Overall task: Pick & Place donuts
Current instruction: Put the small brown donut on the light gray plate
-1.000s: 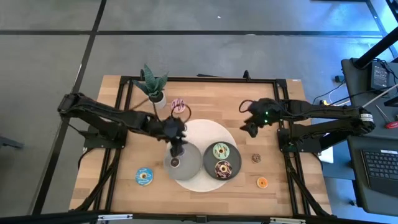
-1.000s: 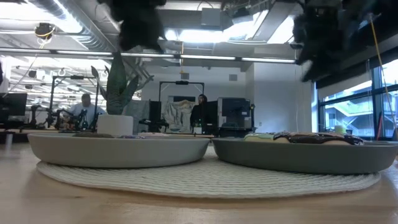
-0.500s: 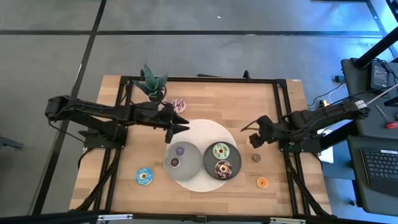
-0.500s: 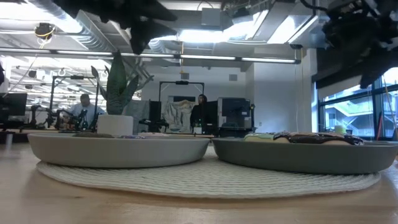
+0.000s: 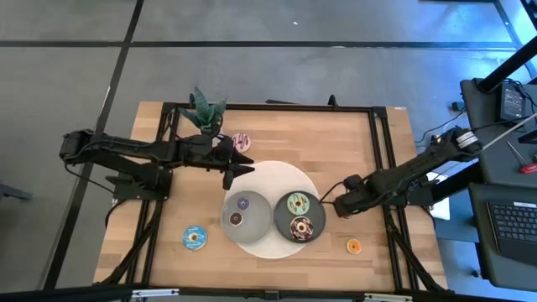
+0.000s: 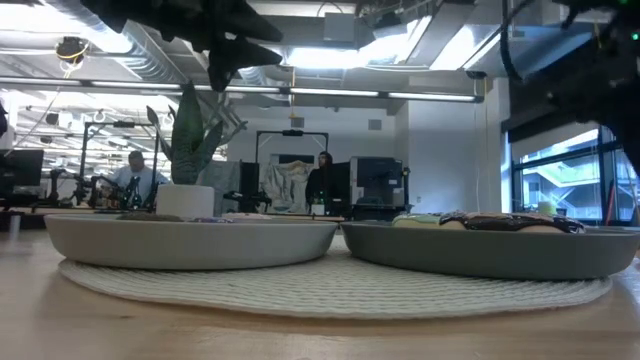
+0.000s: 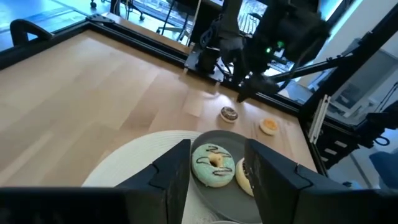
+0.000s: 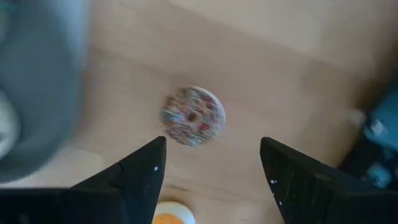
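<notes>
I need to lower my right gripper before it closes on the small brown sprinkled donut (image 8: 192, 116). My fingertips are above the donut, so they would miss it if I closed now.
My right gripper (image 5: 339, 206) hangs open, pointing down, over a small brown sprinkled donut (image 8: 192, 116) that lies flat on the wood between its fingers' lines, untouched. My left gripper (image 5: 245, 168) is open and holds nothing, held about level above the white mat's far edge. The left grey plate (image 5: 228, 225) carries a purple donut (image 5: 243, 202) and a small brown one (image 5: 236, 219). The right plate (image 5: 320, 220) carries a mint donut (image 5: 298, 203) and a chocolate donut (image 5: 299, 227). Blue (image 5: 194, 238), pink (image 5: 241, 141) and orange (image 5: 353, 246) donuts lie on the table.
Both plates sit on a round white mat (image 5: 281, 176). A small potted plant (image 5: 205, 113) stands at the far left, next to the pink donut. A black frame (image 5: 382, 159) runs around the tabletop. Bare wood lies at the far right and near left.
My left gripper has drawn back from over the left plate toward the far edge and tipped up to about level, uncovering the purple donut in the plate. My right gripper has swung toward the near edge, sunk, and turned to point down over the small sprinkled donut.
</notes>
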Available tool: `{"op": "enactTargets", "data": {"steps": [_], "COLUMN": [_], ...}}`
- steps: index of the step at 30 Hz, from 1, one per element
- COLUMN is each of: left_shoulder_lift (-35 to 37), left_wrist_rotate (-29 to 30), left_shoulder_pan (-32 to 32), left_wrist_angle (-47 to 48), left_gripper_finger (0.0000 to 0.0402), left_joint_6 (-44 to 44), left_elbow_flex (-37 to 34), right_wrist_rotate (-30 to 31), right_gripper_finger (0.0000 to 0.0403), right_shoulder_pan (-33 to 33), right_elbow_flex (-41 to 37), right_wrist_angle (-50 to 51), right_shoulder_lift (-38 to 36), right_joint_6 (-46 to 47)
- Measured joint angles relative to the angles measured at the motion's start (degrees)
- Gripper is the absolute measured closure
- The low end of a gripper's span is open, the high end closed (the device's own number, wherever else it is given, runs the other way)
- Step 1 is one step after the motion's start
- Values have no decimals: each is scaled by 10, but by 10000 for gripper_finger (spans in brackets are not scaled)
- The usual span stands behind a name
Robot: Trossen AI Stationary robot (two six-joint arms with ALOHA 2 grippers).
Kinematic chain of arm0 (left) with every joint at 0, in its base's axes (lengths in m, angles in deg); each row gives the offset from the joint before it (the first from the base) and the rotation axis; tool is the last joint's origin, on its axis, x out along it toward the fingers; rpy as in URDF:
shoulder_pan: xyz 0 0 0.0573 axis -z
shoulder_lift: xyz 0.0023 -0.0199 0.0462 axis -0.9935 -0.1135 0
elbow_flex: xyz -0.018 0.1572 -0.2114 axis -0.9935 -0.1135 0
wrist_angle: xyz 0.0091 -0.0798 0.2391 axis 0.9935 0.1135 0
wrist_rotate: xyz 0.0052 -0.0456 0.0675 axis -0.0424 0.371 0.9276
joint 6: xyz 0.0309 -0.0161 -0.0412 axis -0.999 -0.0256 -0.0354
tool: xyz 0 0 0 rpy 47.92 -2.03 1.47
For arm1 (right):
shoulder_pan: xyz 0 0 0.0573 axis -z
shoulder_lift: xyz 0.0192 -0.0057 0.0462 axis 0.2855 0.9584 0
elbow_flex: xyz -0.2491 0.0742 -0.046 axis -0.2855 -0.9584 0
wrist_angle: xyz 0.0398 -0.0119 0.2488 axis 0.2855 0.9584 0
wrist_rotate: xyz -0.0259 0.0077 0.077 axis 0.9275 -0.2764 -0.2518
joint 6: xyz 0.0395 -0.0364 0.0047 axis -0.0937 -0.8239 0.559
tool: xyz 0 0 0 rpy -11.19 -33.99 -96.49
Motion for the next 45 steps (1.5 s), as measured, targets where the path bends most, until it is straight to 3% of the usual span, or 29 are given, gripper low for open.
{"op": "enactTargets", "data": {"steps": [13, 24, 38, 45], "left_shoulder_lift": [0, 0, 0, 0], "left_wrist_rotate": [0, -3, -6, -5], "left_shoulder_pan": [1, 1, 1, 1], "left_wrist_angle": [1, 1, 1, 1], "left_gripper_finger": [255, 255, 256, 256], "left_joint_6": [0, 5, 5, 5], "left_elbow_flex": [0, 0, 0, 0], "right_wrist_rotate": [-23, -3, 5, 3], "right_gripper_finger": [141, 141, 141, 143], "right_shoulder_pan": [-15, -15, -15, -15], "right_elbow_flex": [-52, -100, -111, -111], "right_wrist_angle": [-47, -104, -177, -174], "right_shoulder_lift": [24, 24, 24, 24], "right_joint_6": [17, 16, -68, -57]}}
